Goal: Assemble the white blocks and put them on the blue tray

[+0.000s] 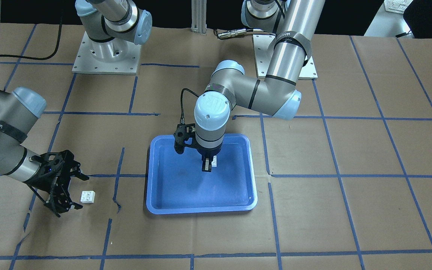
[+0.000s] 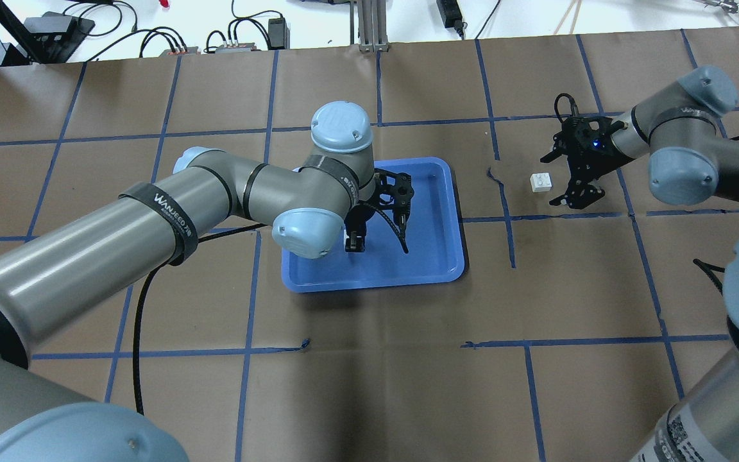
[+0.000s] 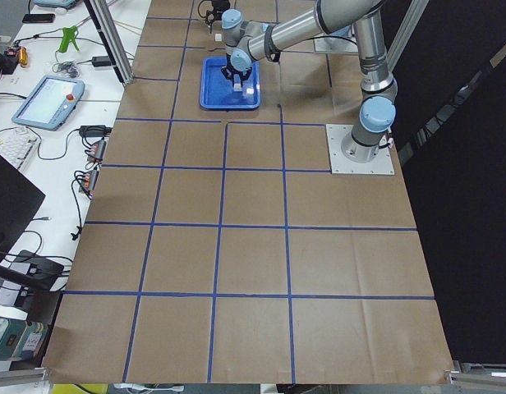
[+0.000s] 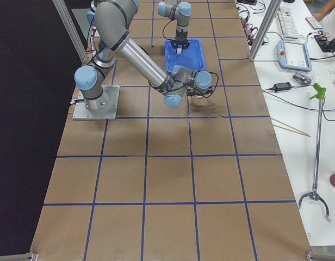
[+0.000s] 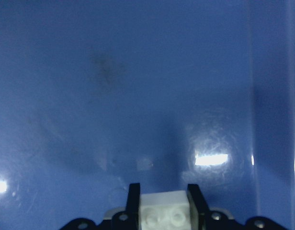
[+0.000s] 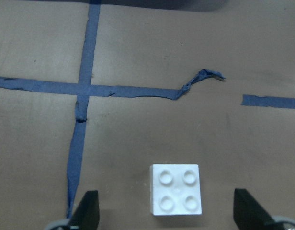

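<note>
I should next grip the second white block by its studded body (image 1: 87, 196) (image 6: 175, 189) with my right gripper. Then it can join the block in the blue tray.
The blue tray (image 1: 201, 210) lies at the table's middle and also shows in the overhead view (image 2: 433, 269). My left gripper (image 1: 207, 167) points down inside it and is shut on one white block (image 1: 214, 161). In the left wrist view that block (image 5: 164, 213) sits between the fingers (image 5: 133, 201), just over the tray floor (image 5: 138, 72). The second white block (image 1: 88, 196) lies studs up on the brown paper, away from the tray. My right gripper (image 1: 78, 192) is open beside it. In the right wrist view this block (image 6: 176, 189) lies between the spread fingers (image 6: 88, 210).
Brown paper with a blue tape grid covers the table (image 2: 382, 385). A torn, lifted bit of tape (image 6: 205, 76) lies just beyond the loose block. The arm bases (image 1: 105, 56) stand at the robot's edge. Operator desks with devices (image 4: 295, 54) run along the far side.
</note>
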